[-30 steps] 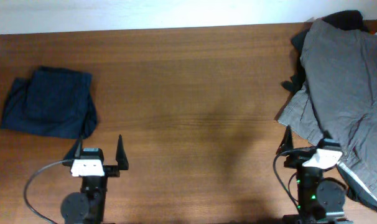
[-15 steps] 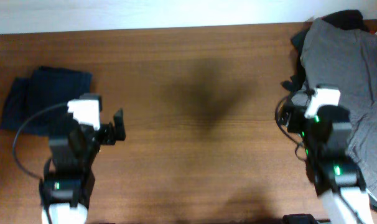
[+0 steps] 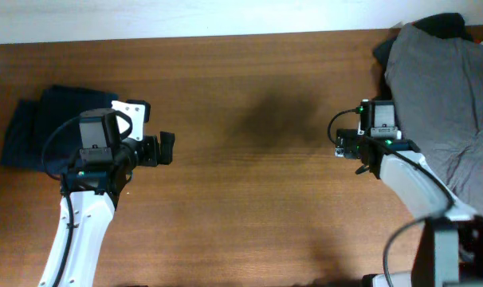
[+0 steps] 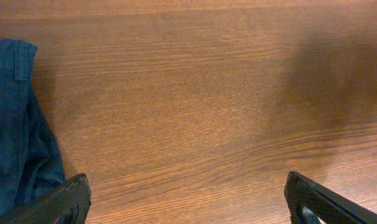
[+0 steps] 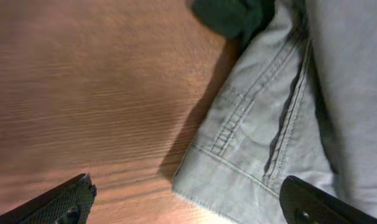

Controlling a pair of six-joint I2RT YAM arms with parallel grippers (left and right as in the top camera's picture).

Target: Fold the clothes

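My right gripper grabs the trousers' seamed hem bordering the wood next, to pull the grey trousers (image 3: 445, 104) open for folding.
A pile of grey trousers (image 3: 445, 104) lies at the right end of the table, over a black piece (image 3: 445, 25) at the far corner. In the right wrist view the grey hem with its seams (image 5: 263, 143) lies between my open fingers, and a dark piece (image 5: 229, 15) shows at the top. My right gripper (image 3: 347, 145) is open at the pile's left edge and holds nothing. A folded navy garment (image 3: 54, 131) lies at the left, and its edge shows in the left wrist view (image 4: 11, 124). My left gripper (image 3: 163, 149) is open and empty over bare wood, just right of the navy garment.
The brown wooden table (image 3: 241, 104) runs the width of the view. Its far edge meets a white wall (image 3: 186, 16). A dark shadow lies on the wood at the middle.
Both arms have come up from the near edge and reached out over the table. The left gripper now sits beside the navy garment and the right gripper at the grey pile's edge.
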